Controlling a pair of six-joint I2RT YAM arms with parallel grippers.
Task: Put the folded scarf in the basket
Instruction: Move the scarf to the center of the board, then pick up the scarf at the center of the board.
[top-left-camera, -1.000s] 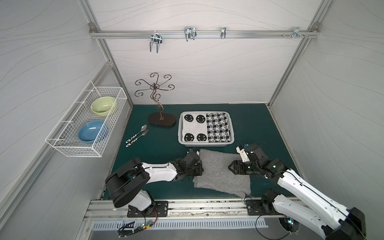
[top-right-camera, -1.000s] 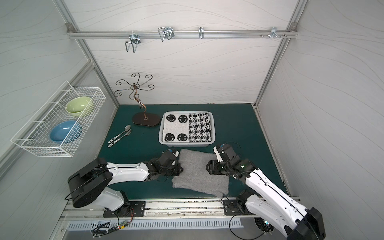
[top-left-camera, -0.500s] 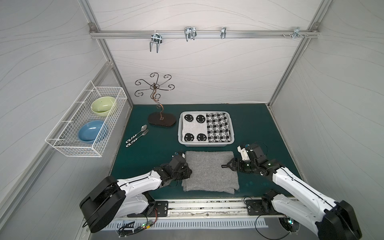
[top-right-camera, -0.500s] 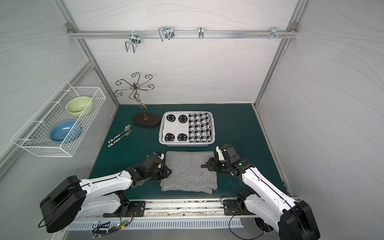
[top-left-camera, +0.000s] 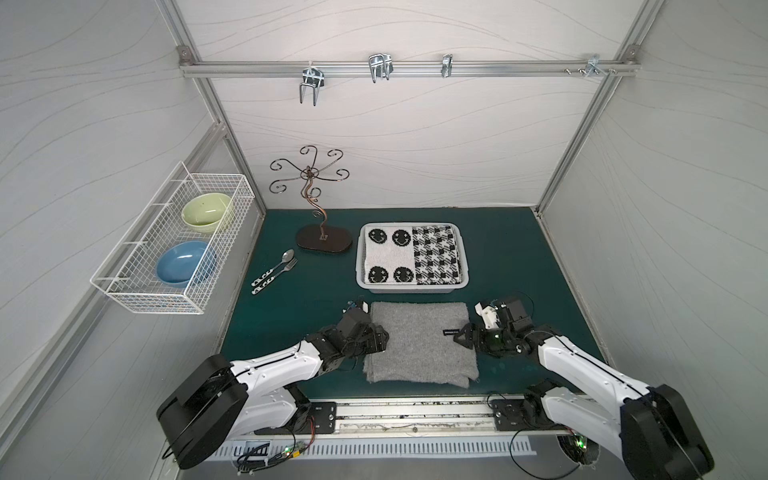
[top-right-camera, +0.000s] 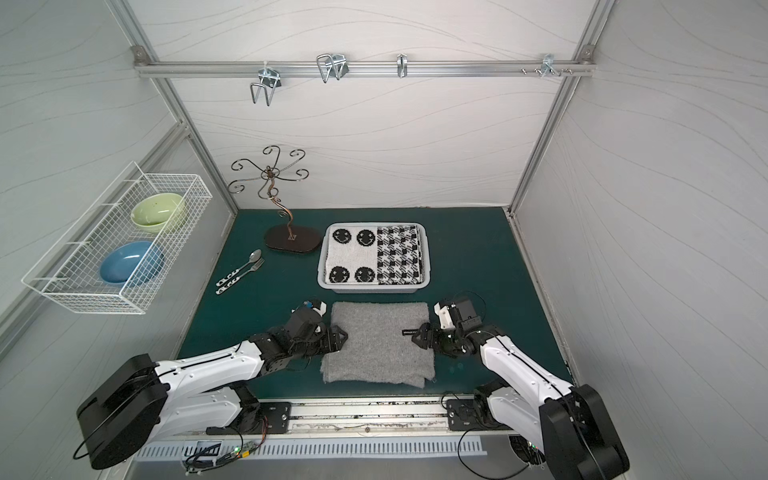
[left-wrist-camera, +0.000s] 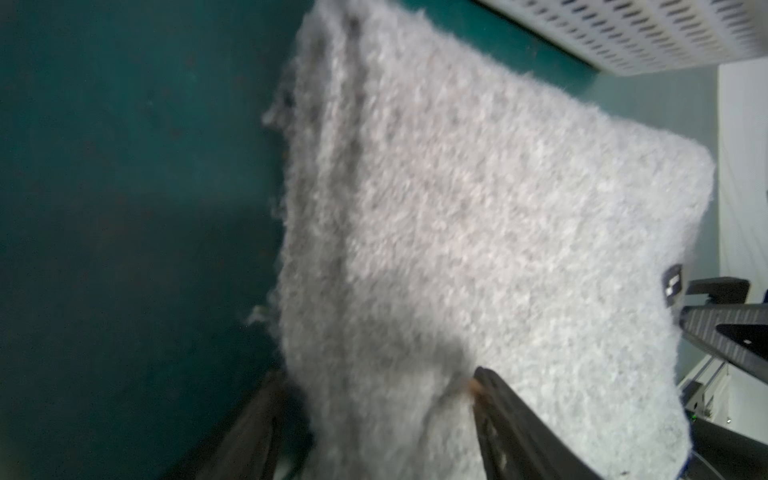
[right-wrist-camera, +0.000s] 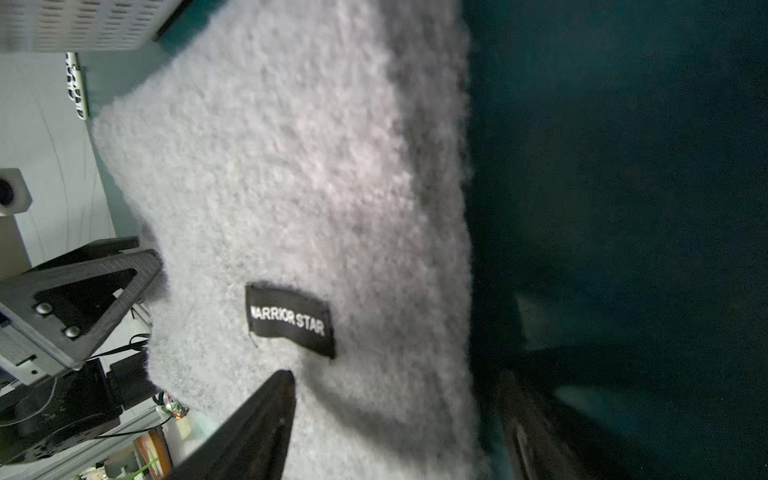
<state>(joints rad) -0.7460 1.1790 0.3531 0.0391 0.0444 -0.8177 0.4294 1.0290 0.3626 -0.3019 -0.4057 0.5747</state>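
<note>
I need to grab the folded scarf next with my right gripper, by its edge beside the black label, opposite my left gripper. Then it can go in the basket still folded.
A grey fuzzy folded scarf (top-left-camera: 419, 340) (top-right-camera: 378, 340) lies flat on the green table, just in front of the basket (top-left-camera: 411, 287) (top-right-camera: 374, 287). The basket is white, shallow and perforated, and holds a smiley-patterned cloth and a houndstooth cloth. My left gripper (top-left-camera: 380, 336) (top-right-camera: 341, 334) is open at the scarf's left edge (left-wrist-camera: 498, 249), which lies loose between its wide-spread fingers (left-wrist-camera: 376, 374). My right gripper (top-left-camera: 460, 334) (top-right-camera: 419, 334) (right-wrist-camera: 397, 374) is open at the scarf's right edge, beside the black label (right-wrist-camera: 291, 320).
A curly metal stand (top-left-camera: 322, 242) is left of the basket, with a spoon and fork (top-left-camera: 276, 268) in front of it. A white wire rack (top-left-camera: 124, 286) with two bowls hangs on the left wall. The arm-base rail (top-left-camera: 415, 411) runs along the front edge.
The scarf, skewed and held a second ago, now lies flat and square. The left gripper has gone from shut to open, the right has opened wider, and both sit at the scarf's side edges.
</note>
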